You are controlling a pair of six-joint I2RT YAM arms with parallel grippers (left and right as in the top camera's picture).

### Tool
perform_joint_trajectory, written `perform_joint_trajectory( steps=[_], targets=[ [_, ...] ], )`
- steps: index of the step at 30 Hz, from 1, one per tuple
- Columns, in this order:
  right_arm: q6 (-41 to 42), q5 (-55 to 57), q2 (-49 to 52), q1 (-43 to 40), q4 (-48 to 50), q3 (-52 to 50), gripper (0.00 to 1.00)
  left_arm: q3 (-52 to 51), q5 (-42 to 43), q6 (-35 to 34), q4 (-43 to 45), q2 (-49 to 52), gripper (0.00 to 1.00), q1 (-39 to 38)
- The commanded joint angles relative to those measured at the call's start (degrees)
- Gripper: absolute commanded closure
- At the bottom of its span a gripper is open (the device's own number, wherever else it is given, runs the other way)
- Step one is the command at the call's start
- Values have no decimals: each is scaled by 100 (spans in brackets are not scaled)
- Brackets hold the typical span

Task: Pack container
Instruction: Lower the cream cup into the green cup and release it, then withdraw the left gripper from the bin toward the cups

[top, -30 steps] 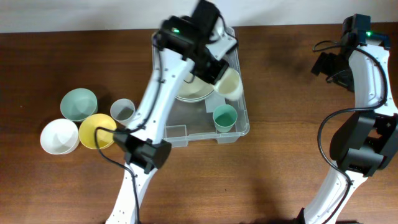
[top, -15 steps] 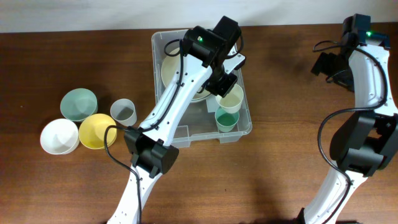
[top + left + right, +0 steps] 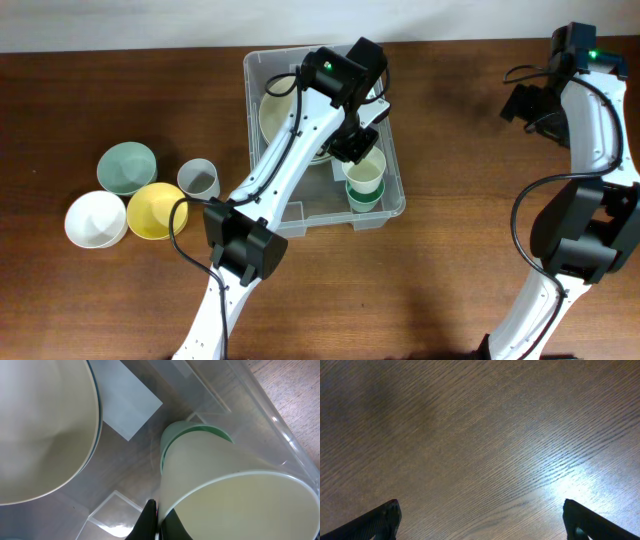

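The cream cup is ringed by the rim of the green cup (image 3: 364,197) and would settle into the green cup, so my left gripper needs to open now.
The clear plastic container (image 3: 262,68) stands at the table's back middle. Inside it lie a stack of cream plates (image 3: 285,120) and a green cup (image 3: 364,197) near its front right corner. My left gripper (image 3: 352,148) is shut on the rim of a cream cup (image 3: 367,171), which sits nested in the green cup. In the left wrist view the cream cup (image 3: 235,490) fills the lower right, the green cup (image 3: 172,435) rims it, and the left gripper (image 3: 159,522) pinches its wall. My right gripper (image 3: 480,522) hangs open over bare wood at the far right.
Left of the container stand a green bowl (image 3: 126,166), a yellow bowl (image 3: 155,209), a white bowl (image 3: 95,219) and a grey cup (image 3: 198,178). The right arm (image 3: 585,120) rises along the table's right edge.
My left gripper carried the cream cup forward and down from beside the plates into the green cup. The container shifted slightly. The right arm stayed still.
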Motion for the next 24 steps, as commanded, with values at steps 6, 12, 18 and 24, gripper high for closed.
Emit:
perform_joint_trajectory(
  steps=[6, 12, 18, 24],
  targets=[
    [31, 28, 0, -26, 4, 13, 1, -22, -35, -57, -4, -188, 100, -9],
    [31, 28, 0, -26, 4, 13, 1, -22, -39, -57, -4, -188, 56, -9],
    [31, 31, 0, -26, 4, 13, 1, -11, -63, -125, -4, -258, 56, 31],
    [31, 31, 0, -26, 4, 13, 1, 0, -1121, -911, -4, -800, 56, 503]
  ],
)
